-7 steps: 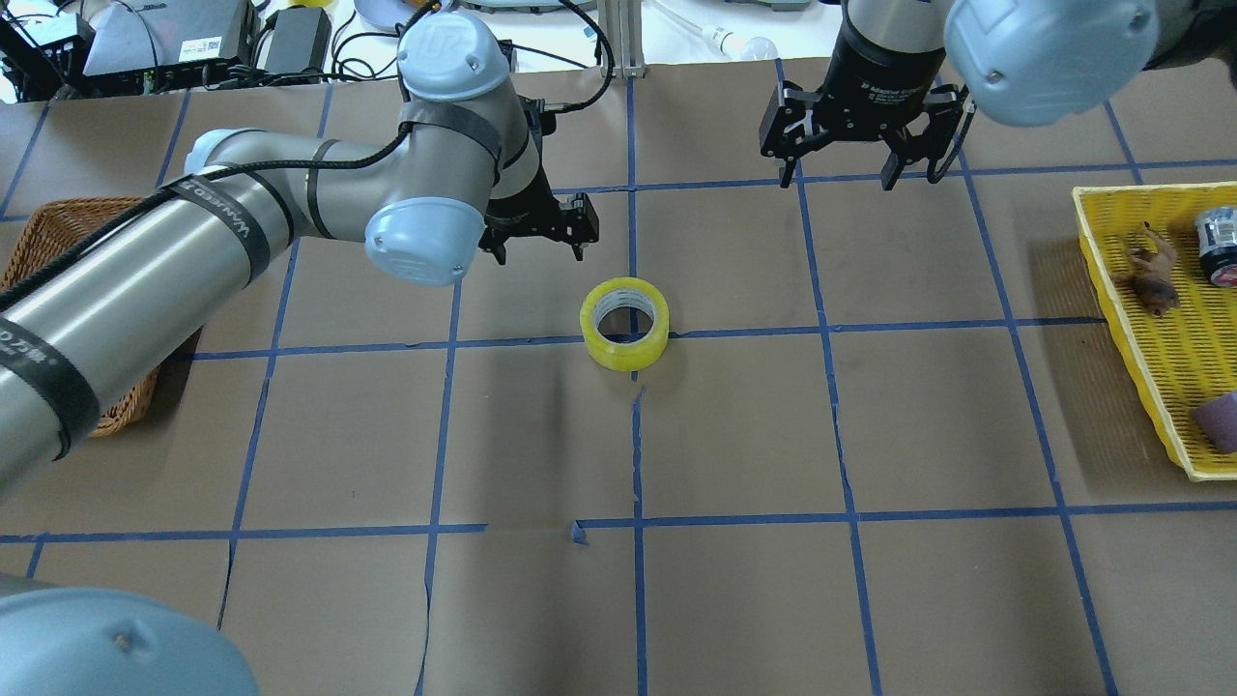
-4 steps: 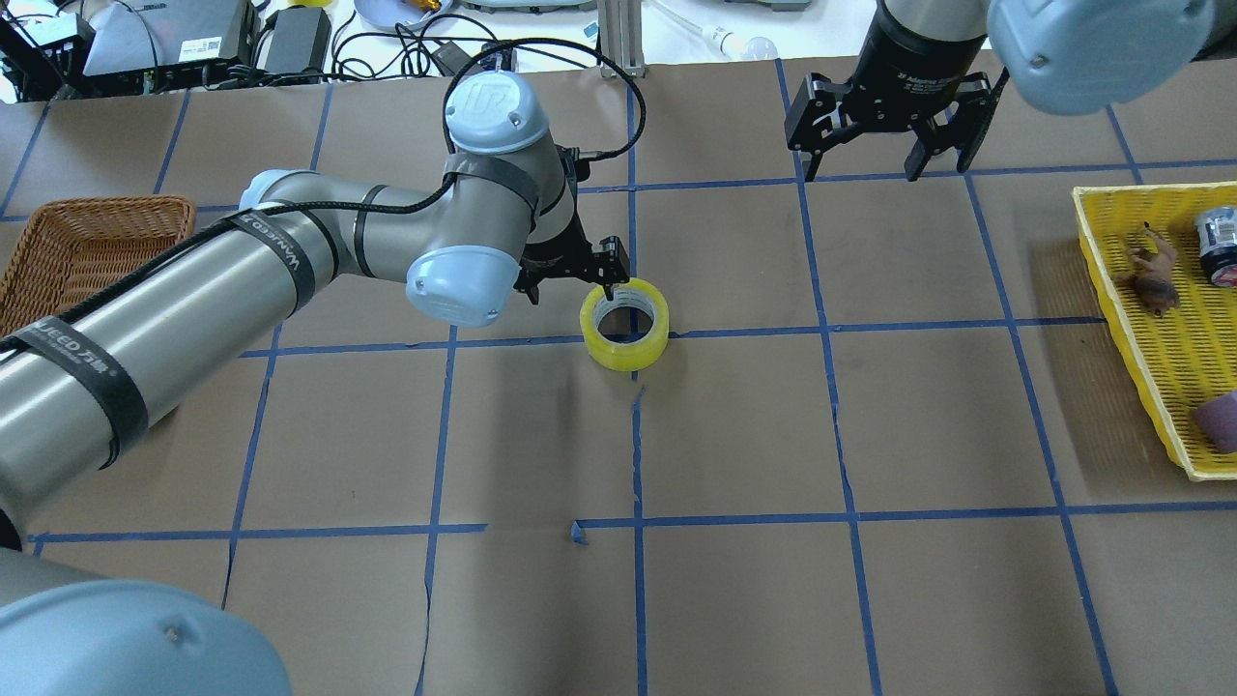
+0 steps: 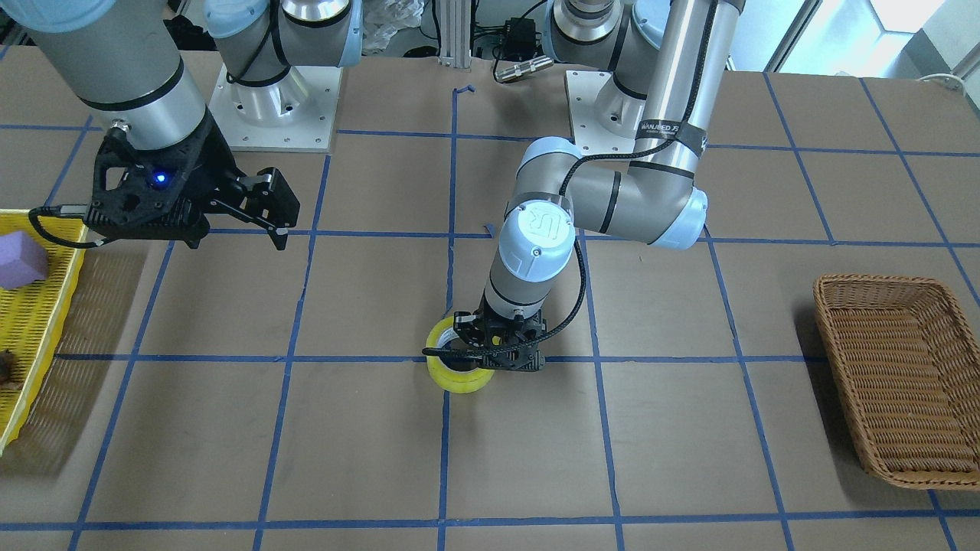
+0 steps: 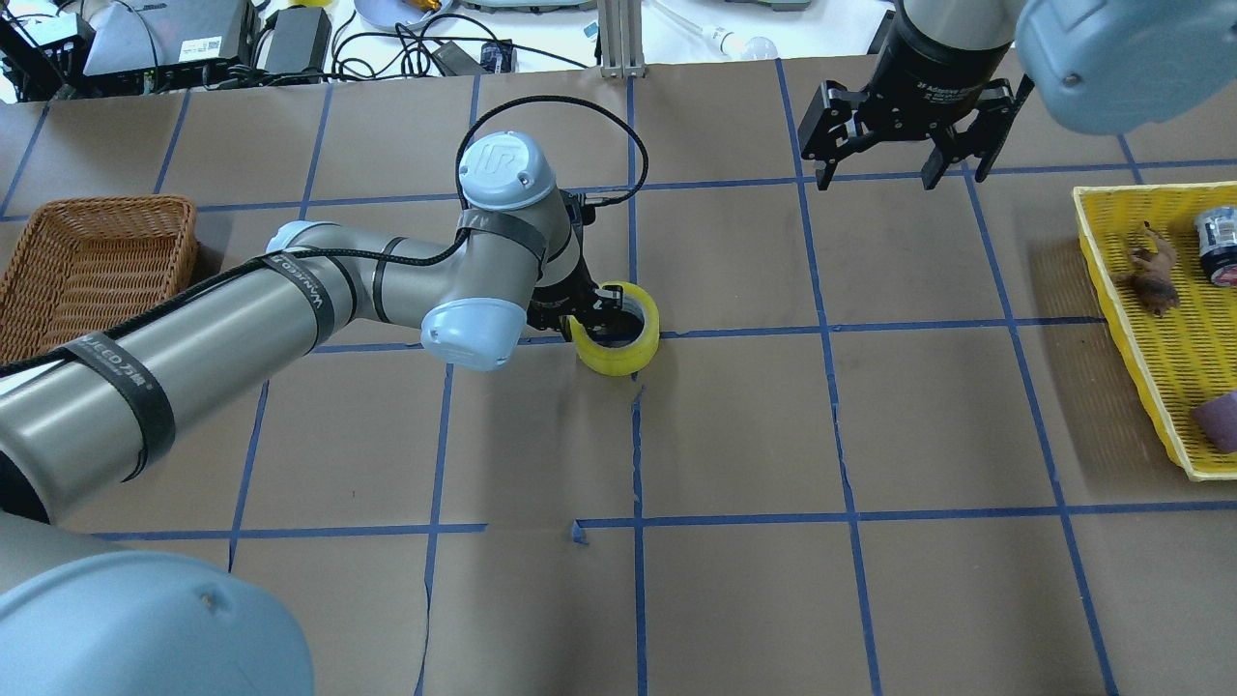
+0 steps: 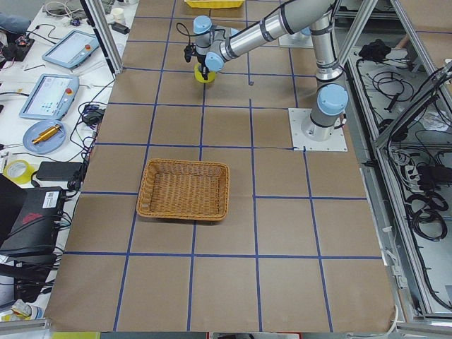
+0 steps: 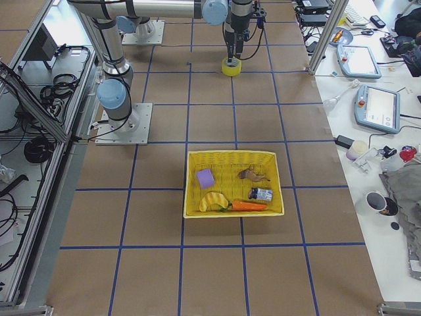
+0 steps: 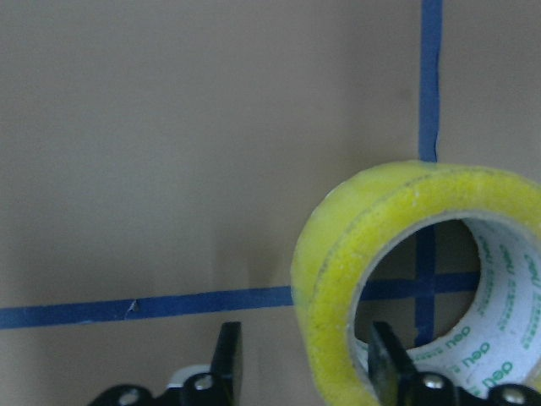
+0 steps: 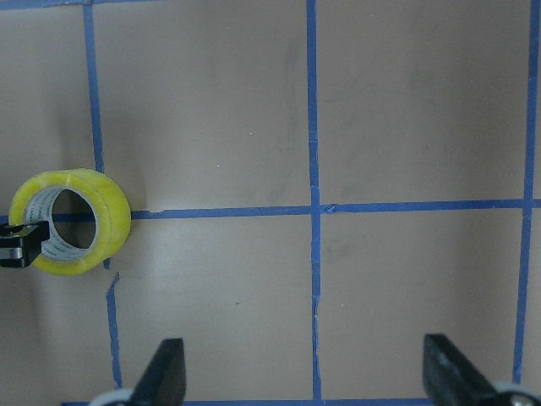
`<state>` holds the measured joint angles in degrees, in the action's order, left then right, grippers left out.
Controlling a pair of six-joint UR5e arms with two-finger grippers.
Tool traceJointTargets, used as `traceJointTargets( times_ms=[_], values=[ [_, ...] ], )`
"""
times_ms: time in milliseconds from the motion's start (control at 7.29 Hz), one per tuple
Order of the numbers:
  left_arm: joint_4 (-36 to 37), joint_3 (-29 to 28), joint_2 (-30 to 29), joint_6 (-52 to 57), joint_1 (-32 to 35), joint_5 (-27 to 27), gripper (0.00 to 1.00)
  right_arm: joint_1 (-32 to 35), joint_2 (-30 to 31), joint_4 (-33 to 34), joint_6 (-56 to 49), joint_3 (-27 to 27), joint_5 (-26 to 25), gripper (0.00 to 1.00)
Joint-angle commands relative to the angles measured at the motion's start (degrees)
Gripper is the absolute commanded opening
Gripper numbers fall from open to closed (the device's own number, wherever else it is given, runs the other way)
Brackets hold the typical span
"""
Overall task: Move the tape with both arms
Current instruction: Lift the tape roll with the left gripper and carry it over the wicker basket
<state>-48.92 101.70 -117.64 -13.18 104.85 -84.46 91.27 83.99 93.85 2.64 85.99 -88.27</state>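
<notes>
The yellow tape roll is to go into the wicker basket, so the robot's left gripper will next grip the roll by its ring's side (image 7: 325, 337).
The yellow tape roll (image 4: 623, 354) lies flat on the brown table near its middle, on a crossing of blue lines; it also shows in the front view (image 3: 452, 379). My left gripper (image 4: 591, 319) is down at the roll's left wall and closing. In the left wrist view the yellow wall (image 7: 338, 279) stands between the fingers (image 7: 226, 359), one outside and one inside the core. My right gripper (image 4: 904, 164) hangs open and empty above the table at the far right, well apart from the roll. The right wrist view shows the roll (image 8: 101, 224) at its left edge.
A wicker basket (image 4: 92, 261) stands at the table's left side. A yellow tray (image 4: 1160, 367) at the right edge holds a purple block (image 4: 1220, 422), a can and small toys. Cables and devices line the far edge.
My left arm has swung right and lowered, bringing its closing gripper from behind the roll down over the roll's left wall. My right gripper has drifted a little to the right.
</notes>
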Motion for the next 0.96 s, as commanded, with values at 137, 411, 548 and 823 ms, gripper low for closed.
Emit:
traceJointTargets(
  times_ms=[137,411,548,823],
  values=[
    [1.2,-2.3,1.0,0.4,-1.0,0.0,0.11,0.0,0.2,0.5,0.0,0.5,-0.1,1.00],
    [-9.4,-9.4,3.0,7.0,-7.9,-0.2,0.11,0.1,0.1,0.8,-0.1,0.6,0.0,1.00],
    [-14.3,-12.9,4.6,13.4,-12.7,-0.4,0.11,0.1,0.2,0.8,0.1,0.5,0.0,1.00],
    [-23.7,-18.5,5.4,26.5,-23.0,-3.5,0.11,0.1,0.1,0.9,-0.1,0.5,0.2,1.00]
  ],
)
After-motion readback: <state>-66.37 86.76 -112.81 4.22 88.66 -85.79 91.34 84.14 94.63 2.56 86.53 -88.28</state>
